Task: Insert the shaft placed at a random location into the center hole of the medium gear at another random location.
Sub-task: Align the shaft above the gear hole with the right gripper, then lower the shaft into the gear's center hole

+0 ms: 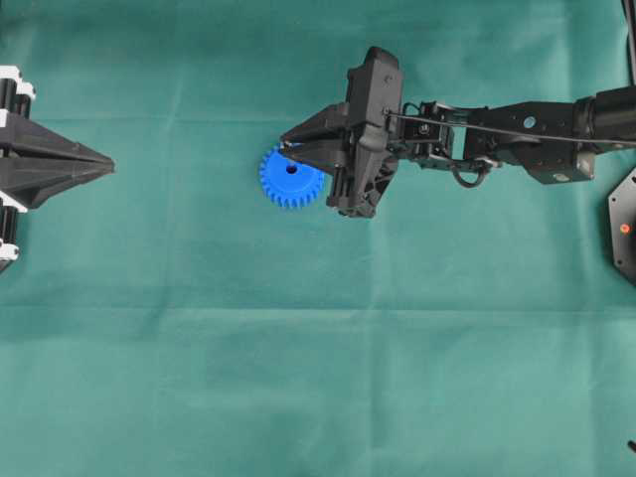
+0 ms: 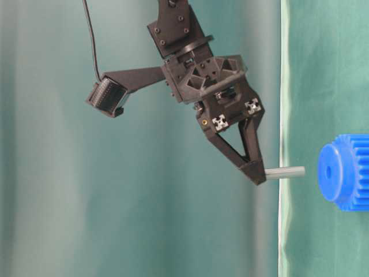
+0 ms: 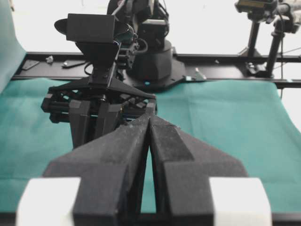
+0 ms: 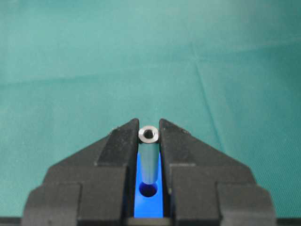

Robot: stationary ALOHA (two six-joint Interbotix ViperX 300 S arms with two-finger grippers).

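The robot's right gripper should keep holding the shaft and lower it about 8 cm first, until its lower end is in the gear's dark center hole (image 1: 292, 168), and only then let go, because that end of the shaft is still short of it.
The blue medium gear (image 1: 291, 179) lies flat on the green cloth, with its dark center hole (image 1: 292, 168) facing up. My right gripper (image 1: 287, 149) hovers over it, shut on the silvery shaft (image 2: 285, 172). In the table-level view the shaft points at the gear (image 2: 346, 172) and its free end stops a short gap from the hole (image 2: 328, 171). In the right wrist view the shaft (image 4: 149, 155) stands between the fingers, with the hole (image 4: 149, 189) just past its lower end. My left gripper (image 1: 104, 164) is shut and empty at the far left.
The green cloth (image 1: 318, 378) covers the table. The right arm (image 1: 517, 134) stretches in from the right edge. In the left wrist view the right arm's wrist and camera (image 3: 101, 84) stand just beyond my shut left fingertips (image 3: 141, 125).
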